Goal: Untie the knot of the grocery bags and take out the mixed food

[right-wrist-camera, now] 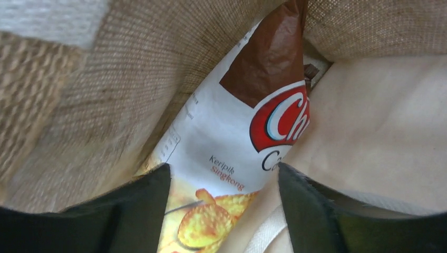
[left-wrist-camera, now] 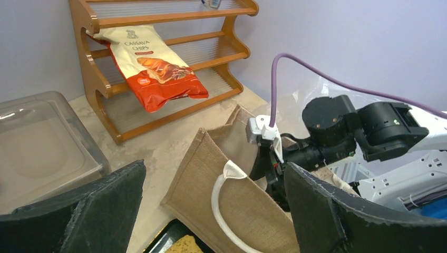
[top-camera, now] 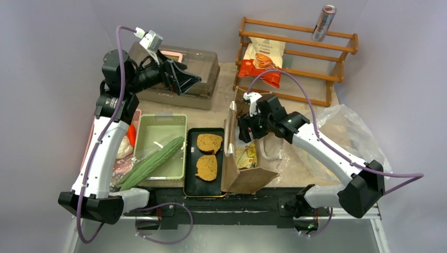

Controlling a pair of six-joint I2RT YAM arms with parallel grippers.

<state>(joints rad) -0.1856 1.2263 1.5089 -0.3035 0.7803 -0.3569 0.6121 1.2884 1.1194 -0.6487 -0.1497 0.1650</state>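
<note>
The robot's right gripper should grab the white body of the snack packet just below the packet's brown top, so that the top stays free for handing over to the left gripper.
The brown burlap bag (top-camera: 243, 176) stands open in the middle, its white loop handle (left-wrist-camera: 221, 196) facing the left wrist view. My right gripper (top-camera: 244, 133) reaches down into its mouth. Inside, my right gripper (right-wrist-camera: 224, 174) is open, one finger on each side of a white snack packet (right-wrist-camera: 232, 132) with a brown top; I cannot tell if the fingers press it. The crinkly transparent bag (top-camera: 345, 132) lies at the right. Two toast slices (top-camera: 209, 142) rest on a black tray (top-camera: 190, 184), and the cucumber (top-camera: 153, 161) lies across a green tray (top-camera: 158, 124). My left gripper (top-camera: 191, 83) hangs open and empty, raised above the table.
A wooden rack (top-camera: 337, 74) at the back holds an orange-white chips packet (top-camera: 262, 58) and a silver can (top-camera: 323, 22). A grey lidded case (top-camera: 203, 60) sits back left under my left arm. More food lies at the far left edge (top-camera: 126, 145).
</note>
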